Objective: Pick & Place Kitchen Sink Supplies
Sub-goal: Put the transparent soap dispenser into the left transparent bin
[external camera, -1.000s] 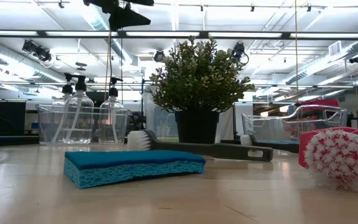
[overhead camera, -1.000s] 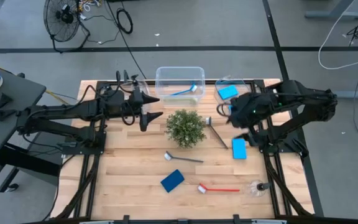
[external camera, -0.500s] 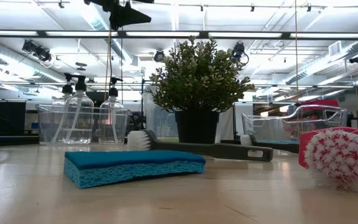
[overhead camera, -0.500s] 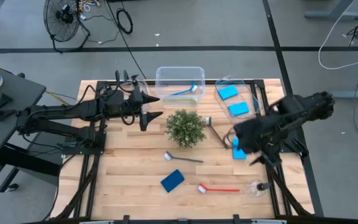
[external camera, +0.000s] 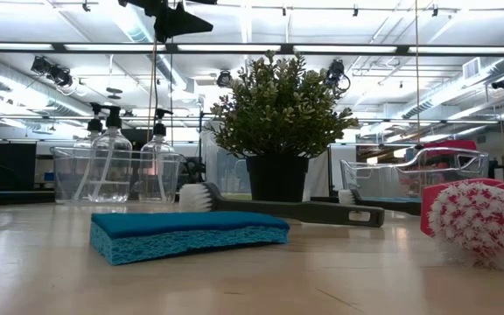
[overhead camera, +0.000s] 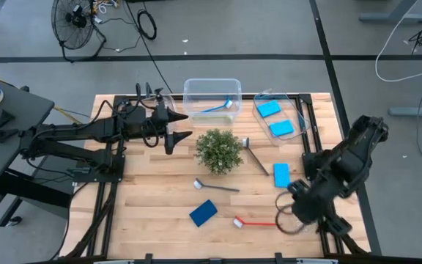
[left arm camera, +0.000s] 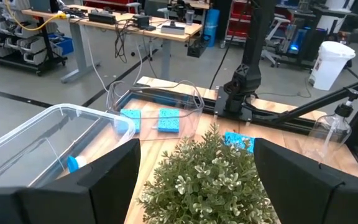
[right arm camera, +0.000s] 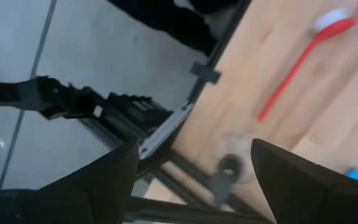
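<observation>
I should put the small clear bottle (right arm camera: 236,148) away next, so my right gripper should take hold of it by its black cap (right arm camera: 230,167).
My right gripper (overhead camera: 290,214) hangs open over the table's near right corner, above a small clear bottle with a black cap (right arm camera: 230,167) that stands on the wood between its fingers' lines, untouched. A red brush (overhead camera: 258,222) lies on the wood just left of it. A blue sponge (overhead camera: 204,213), a second blue sponge (overhead camera: 281,174) and two dark grey brushes (overhead camera: 216,186) (overhead camera: 255,155) also lie on the table. My left gripper (overhead camera: 185,126) waits open and level, left of the green plant (overhead camera: 219,150).
A clear bin (overhead camera: 211,95) at the far edge holds a blue brush. A second bin (overhead camera: 299,121) at the far right holds two blue sponges. In the low view a bin (external camera: 68,175) at the left holds three pump bottles. The near left of the table is bare wood.
My right gripper has swung from over the far right bin toward the table's near right corner, tipping further downward, and now hangs over the clear bottle. As the arm left, a second sponge came into sight in that bin. Its fingers stay open.
</observation>
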